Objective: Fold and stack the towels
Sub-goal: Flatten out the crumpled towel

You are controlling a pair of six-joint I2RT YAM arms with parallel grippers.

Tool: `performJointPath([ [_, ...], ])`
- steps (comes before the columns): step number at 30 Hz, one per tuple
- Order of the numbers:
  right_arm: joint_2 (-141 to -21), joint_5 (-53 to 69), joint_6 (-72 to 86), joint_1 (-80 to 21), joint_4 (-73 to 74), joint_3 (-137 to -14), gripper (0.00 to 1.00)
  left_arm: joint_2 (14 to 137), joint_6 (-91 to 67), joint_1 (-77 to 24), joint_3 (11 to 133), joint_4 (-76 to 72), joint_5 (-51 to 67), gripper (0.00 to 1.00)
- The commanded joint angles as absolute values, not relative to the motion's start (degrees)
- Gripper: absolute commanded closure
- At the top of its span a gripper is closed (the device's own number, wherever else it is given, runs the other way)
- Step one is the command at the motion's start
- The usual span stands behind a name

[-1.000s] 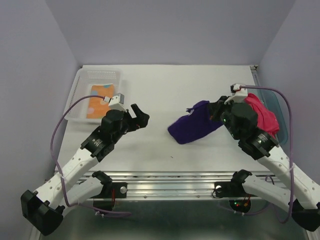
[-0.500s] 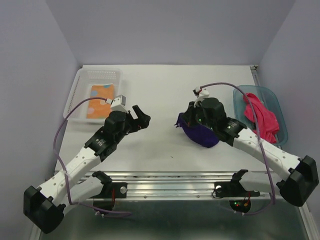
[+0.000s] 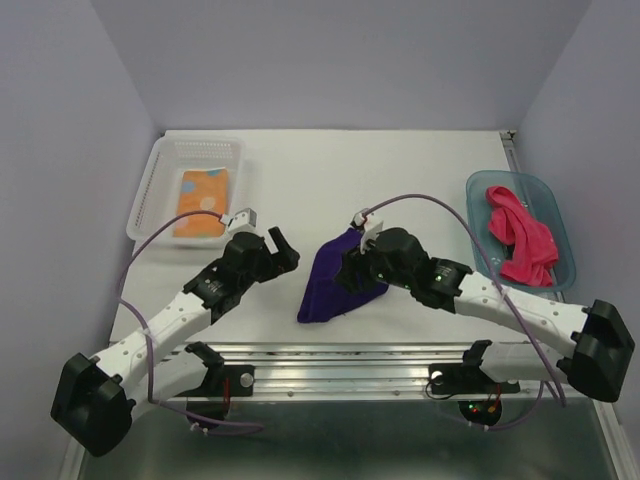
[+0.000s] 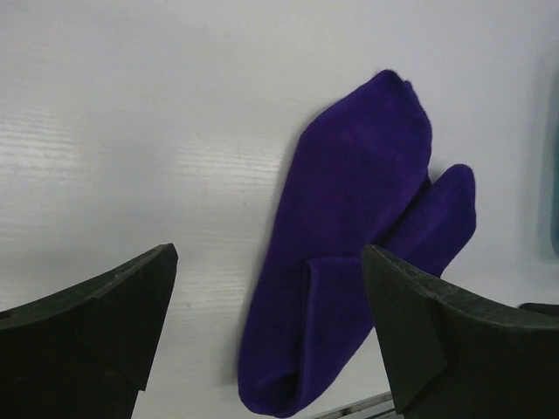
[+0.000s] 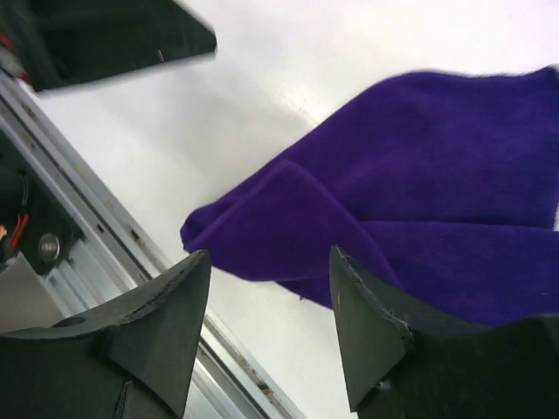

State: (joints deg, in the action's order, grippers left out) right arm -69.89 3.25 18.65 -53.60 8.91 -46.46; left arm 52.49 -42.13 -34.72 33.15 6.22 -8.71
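I should next grab the towel's far edge with my right gripper to spread the purple towel for folding, leaving the towel's near end for my left gripper.
A dark purple towel lies loosely folded on the white table's middle near the front; it also shows in the left wrist view and the right wrist view. My right gripper hovers open just over its right edge, holding nothing. To the towel's left stands my left gripper, wide open and not touching it. An orange towel with pale dots lies folded in the clear basket. A pink-red towel lies crumpled in the teal tub.
The basket stands at the back left, the tub at the right edge. A metal rail runs along the table's front edge, close to the purple towel's near tip. Grey walls close in the back and both sides.
My right arm swept left from the tub side to the table's middle, carrying the purple towel, then opened its jaws and let it go. The left gripper shifted slightly nearer.
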Motion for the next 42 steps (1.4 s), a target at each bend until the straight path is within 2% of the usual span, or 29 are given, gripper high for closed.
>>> performJointPath([
  [1, -64.4, -6.0, 19.0, -53.1, 6.9, -45.9, 0.37, 54.4, -43.5, -35.0, 29.4, 3.7, -6.4, 0.01],
  [5, -65.9, -18.4, 23.5, -53.2, 9.3, -46.6, 0.34, 56.9, -43.2, -36.0, 26.5, 0.3, -1.2, 0.02],
  [8, -70.1, -29.9, 26.9, -53.0, 13.0, -49.4, 0.35, 58.1, -43.6, -38.1, 24.3, -3.0, 3.9, 0.12],
  [10, -72.5, -33.7, 27.4, -51.8, 14.4, -52.4, 0.35, 57.3, -45.7, -40.9, 21.4, -5.8, 5.6, 0.14],
  [12, -76.5, -32.3, 27.2, -49.8, 14.4, -54.4, 0.36, 56.4, -47.5, -42.7, 19.1, -8.5, 6.7, 0.15],
  [16, -83.5, -25.8, 23.1, -44.7, 9.8, -58.3, 0.39, 56.4, -51.8, -44.7, 15.8, -7.2, 4.1, 0.28],
  [22, -93.8, -17.2, 16.2, -44.4, 8.7, -66.4, 0.41, 55.8, -54.8, -45.0, 15.2, -4.5, 0.4, 0.41],
  [23, -94.7, -13.7, 15.1, -44.5, 8.4, -67.4, 0.42, 55.6, -54.7, -44.9, 15.2, -4.8, 0.4, 0.49],
  [25, -97.5, -10.1, 13.8, -44.5, 7.6, -68.3, 0.42, 55.7, -54.4, -45.1, 15.4, -5.4, 0.8, 0.57],
  [26, -98.3, -7.3, 13.5, -44.4, 7.6, -69.1, 0.43, 55.8, -54.4, -45.2, 15.4, -5.9, 1.1, 0.69],
  [29, -101.8, -4.8, 13.6, -44.5, 7.5, -70.1, 0.43, 56.3, -54.3, -45.4, 15.3, -6.7, 1.2, 0.95],
  [30, -102.6, -3.7, 13.9, -44.6, 7.2, -70.7, 0.43, 56.7, -54.6, -45.5, 15.3, -6.9, 1.1, 1.00],
  [37, -109.2, -2.4, 14.2, -46.1, 8.3, -74.1, 0.44, 56.0, -54.6, -45.9, 15.5, -6.9, 0.4, 1.00],
  [42, -113.2, -5.3, 16.2, -46.5, 8.3, -76.0, 0.48, 54.8, -55.2, -46.1, 14.9, -6.9, -1.8, 1.00],
])
